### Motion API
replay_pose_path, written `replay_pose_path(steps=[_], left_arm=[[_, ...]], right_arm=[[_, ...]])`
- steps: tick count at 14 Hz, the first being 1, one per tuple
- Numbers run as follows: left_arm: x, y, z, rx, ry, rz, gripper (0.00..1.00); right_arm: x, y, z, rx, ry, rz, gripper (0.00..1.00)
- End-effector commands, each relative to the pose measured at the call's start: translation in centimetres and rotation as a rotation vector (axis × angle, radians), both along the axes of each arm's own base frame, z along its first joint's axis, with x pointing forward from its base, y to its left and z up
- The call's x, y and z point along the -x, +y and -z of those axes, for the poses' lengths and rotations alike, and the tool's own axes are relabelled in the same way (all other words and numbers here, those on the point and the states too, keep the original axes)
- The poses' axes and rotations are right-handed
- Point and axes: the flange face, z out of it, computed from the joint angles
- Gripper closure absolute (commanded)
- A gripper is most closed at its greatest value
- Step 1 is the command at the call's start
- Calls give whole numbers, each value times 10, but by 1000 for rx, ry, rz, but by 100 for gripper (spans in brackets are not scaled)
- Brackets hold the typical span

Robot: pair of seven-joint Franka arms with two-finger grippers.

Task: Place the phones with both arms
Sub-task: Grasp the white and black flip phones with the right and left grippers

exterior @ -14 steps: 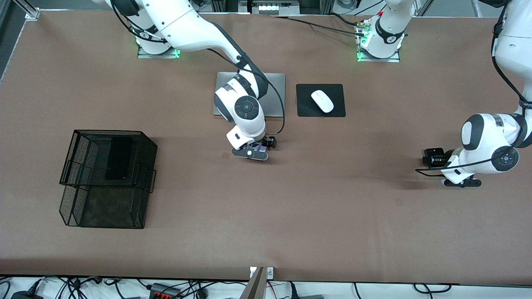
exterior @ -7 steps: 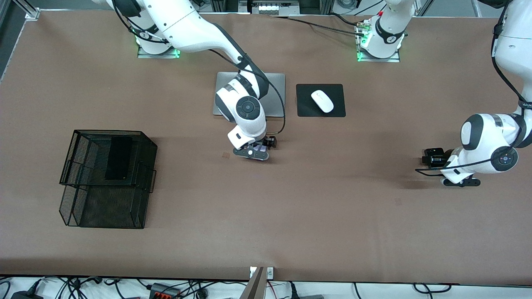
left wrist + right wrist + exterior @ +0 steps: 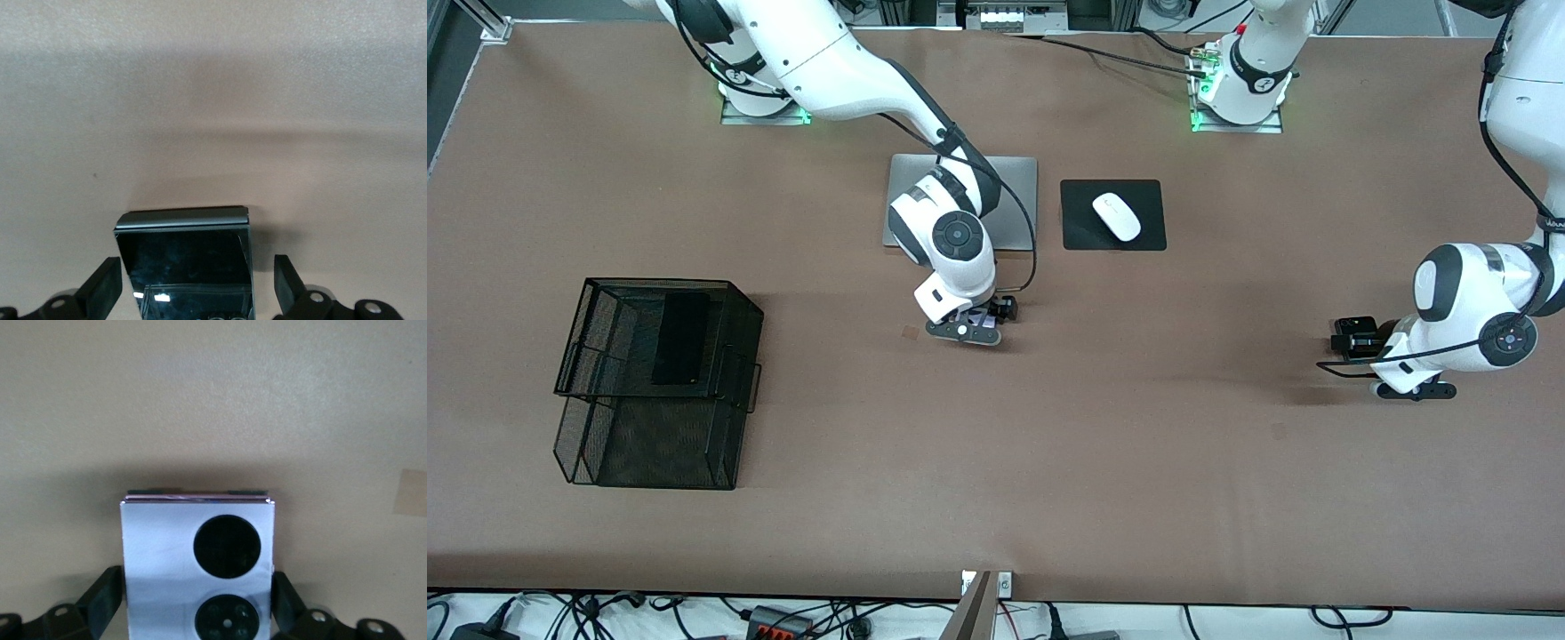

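I should close my left gripper on the small black phone now. Both fingers are beside the phone's side edges in the left wrist view.
The small lilac-white phone [image 3: 167, 547], with two black circles, lies flat on the brown table in front of the laptop. My right gripper [image 3: 197, 587] is low over it, and its open fingers [image 3: 107, 590] are at both side edges. In the front view only a sliver of that phone [image 3: 984, 317] shows under the right gripper [image 3: 963, 330]. The small black phone [image 3: 187, 257] lies toward the left arm's end of the table. My left gripper [image 3: 199, 280] straddles it, open, with a gap at the sides; the left gripper [image 3: 1412, 390] hides it in the front view. The long black phone [image 3: 680, 338] lies in the mesh basket.
A black two-tier mesh basket [image 3: 574, 427] stands toward the right arm's end. A silver laptop [image 3: 1018, 200] lies closed near the bases, with a white mouse [image 3: 1117, 216] on a black pad [image 3: 1080, 233] beside it.
The right gripper has sunk a little lower over the lilac-white phone, and its fingers have stayed open at the phone's sides. The left arm has stayed still.
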Motion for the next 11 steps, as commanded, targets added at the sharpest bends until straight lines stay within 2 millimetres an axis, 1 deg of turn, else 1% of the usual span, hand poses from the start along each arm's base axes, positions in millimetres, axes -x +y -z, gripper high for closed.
replay_pose_path(steps=[1,2,3,4,5,6,7,8,9,10,11], left_arm=[[-1,5,-4,1,-12,15,0],[0,7,-3,2,-11,13,0],[0,7,-2,3,-10,13,0],[2,7,1,5,-4,13,0],[3,7,3,7,-3,10,0],[3,7,4,9,-1,10,0],[3,7,4,9,-1,13,8],[3,6,5,9,2,10,27],[3,4,5,8,7,11,48],[4,4,4,9,10,15,66],[3,2,2,9,10,21,72]], right_arm=[[-6,9,-7,-5,-30,-1,50],[-9,9,-13,-10,-36,-3,68],[-16,7,-21,-17,-45,-2,77],[-22,7,-36,-27,-57,0,80],[-33,2,-55,-19,-62,12,80],[-41,-3,-66,4,-52,18,80],[-57,-18,-96,21,-64,34,80],[-68,-38,-122,42,-63,26,80],[-78,-62,-139,69,-40,12,80],[-88,-96,-155,96,2,10,80],[-101,-131,-167,115,42,-1,80]])
